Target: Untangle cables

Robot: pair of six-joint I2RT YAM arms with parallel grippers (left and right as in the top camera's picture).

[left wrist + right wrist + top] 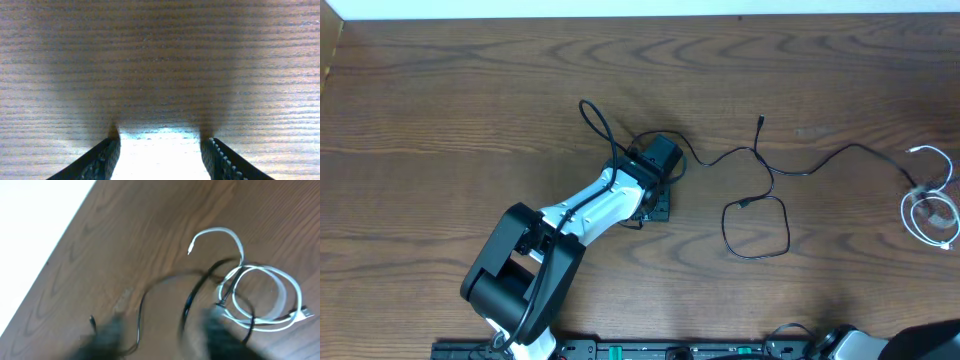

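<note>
Next, my right gripper grabs the thin black cord between the plug end and the white coil, leaving the plug end free to untangle.
The thin black cord (756,190) runs from beside the left arm across the middle of the table, with a plug end (760,121) and a loop (756,228), then right to the white cord (932,215), which lies coiled at the far right edge. In the right wrist view the white coil (265,297) and the black cord (192,295) overlap. My left gripper (655,200) points down at the table; its fingers (160,137) are part open over bare wood. My right gripper (167,335) is blurred, its fingers apart above the black cord, touching nothing.
The wooden table (470,100) ends at a white wall at the back. The left arm (570,225) lies diagonally from the front left, with its own thicker black wire (595,120) looping behind it. The right arm's base (920,345) shows at the front right corner.
</note>
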